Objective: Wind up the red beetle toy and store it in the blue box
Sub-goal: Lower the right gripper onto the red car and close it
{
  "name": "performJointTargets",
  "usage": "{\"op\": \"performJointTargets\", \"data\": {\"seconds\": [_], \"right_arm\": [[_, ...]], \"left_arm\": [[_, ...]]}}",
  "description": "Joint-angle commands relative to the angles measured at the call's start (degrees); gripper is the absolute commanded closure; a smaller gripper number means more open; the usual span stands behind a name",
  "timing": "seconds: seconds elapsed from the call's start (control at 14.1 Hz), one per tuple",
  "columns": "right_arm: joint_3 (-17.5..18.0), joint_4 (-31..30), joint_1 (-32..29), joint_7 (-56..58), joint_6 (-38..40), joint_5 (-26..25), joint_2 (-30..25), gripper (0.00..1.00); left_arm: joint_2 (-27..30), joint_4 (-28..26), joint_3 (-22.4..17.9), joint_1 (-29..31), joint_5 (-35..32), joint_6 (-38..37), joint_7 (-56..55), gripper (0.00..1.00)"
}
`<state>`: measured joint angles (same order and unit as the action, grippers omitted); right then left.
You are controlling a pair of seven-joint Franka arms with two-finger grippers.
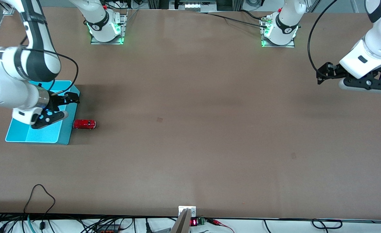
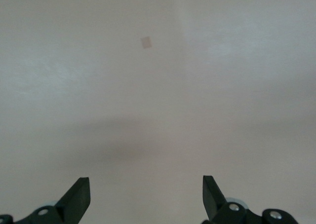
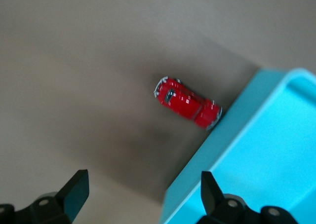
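Observation:
The beetle toy's long sides are free, so my right gripper should hold it there next. The blue box's side [image 1: 72, 125] is tight against the beetle toy's end.
The red beetle toy [image 1: 84, 124] [image 3: 187, 103] rests on the table, touching the outer wall of the blue box [image 1: 62, 136] [image 3: 256, 150] at the right arm's end of the table. My right gripper [image 1: 61, 106] [image 3: 143, 187] hangs open and empty over the box's edge, a little way from the toy. My left gripper [image 1: 323, 76] [image 2: 146, 192] is open and empty over bare table at the left arm's end, where that arm waits.
The two arm bases [image 1: 106, 27] [image 1: 279, 30] stand along the table's edge farthest from the front camera. Cables [image 1: 41, 200] and a small bracket [image 1: 186, 215] lie at the nearest edge. A wide stretch of brown tabletop [image 1: 190, 129] spans the middle.

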<state>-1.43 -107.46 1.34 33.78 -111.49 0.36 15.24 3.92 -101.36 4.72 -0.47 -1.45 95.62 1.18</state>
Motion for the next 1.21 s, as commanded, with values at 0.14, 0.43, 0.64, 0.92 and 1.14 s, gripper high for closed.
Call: {"op": "performJointTargets", "data": {"seconds": [0.14,0.43,0.64,0.92,1.14], "right_arm": [[6.3,-6.5,-7.8,29.0,-13.2,0.3,1.9,0.0],[6.4,-9.3,-7.8,44.2,-23.1,0.3,5.9,0.0],[6.4,-12.8,-7.9,45.8,-29.6,0.1,7.4,0.0],[6.4,-13.8,-8.3,48.5,-34.1,0.1,8.9,0.0],[6.4,-14.4,-8.7,50.1,-36.2,0.1,10.1,0.0]], "left_arm": [[0.5,1.0,0.0,0.0,2.5,-1.0,-0.7,0.0],[0.4,1.0,0.1,-0.1,2.0,-1.0,-0.6,0.0],[0.1,1.1,0.1,-0.1,2.0,-0.9,-0.7,0.0],[0.1,1.1,0.1,-0.1,2.1,-1.0,-0.6,0.0],[0.1,1.1,0.1,-0.1,2.1,-1.0,-0.6,0.0]]}}
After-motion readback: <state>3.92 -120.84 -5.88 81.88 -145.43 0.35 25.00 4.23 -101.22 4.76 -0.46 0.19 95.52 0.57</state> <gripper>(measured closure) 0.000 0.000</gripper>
